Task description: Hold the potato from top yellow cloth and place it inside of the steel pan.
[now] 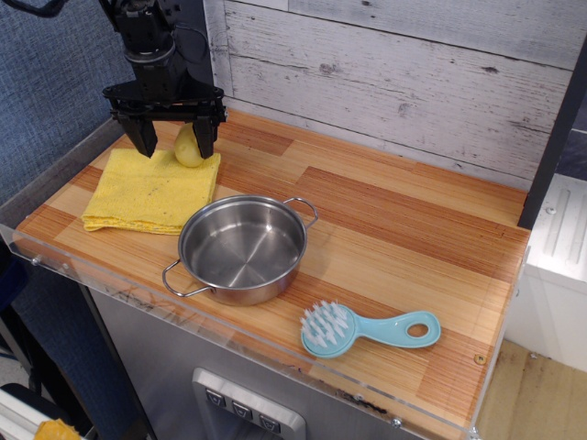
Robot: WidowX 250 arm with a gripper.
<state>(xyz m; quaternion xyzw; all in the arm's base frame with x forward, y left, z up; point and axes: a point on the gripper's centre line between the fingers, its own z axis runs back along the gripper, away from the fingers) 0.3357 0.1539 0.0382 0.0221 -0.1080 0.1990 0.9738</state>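
Note:
The gripper takes hold of the pale yellow potato by its rounded sides next. Then it places the potato inside the steel pan (242, 247).
The pale yellow potato (188, 148) sits on the far right corner of the folded yellow cloth (149, 191) at the left of the wooden table. My black gripper (172, 144) hangs open just above the cloth, its two fingers spread wide. The right finger (204, 139) stands in front of the potato's right side and partly hides it; the left finger is well to the potato's left. The shiny steel pan (242, 247) with two wire loop handles stands empty in front of the cloth, near the table's front edge.
A light blue brush (365, 329) lies near the front edge, right of the pan. A whitewashed plank wall (413, 82) runs behind the table. A clear raised lip (110, 280) edges the front and right sides.

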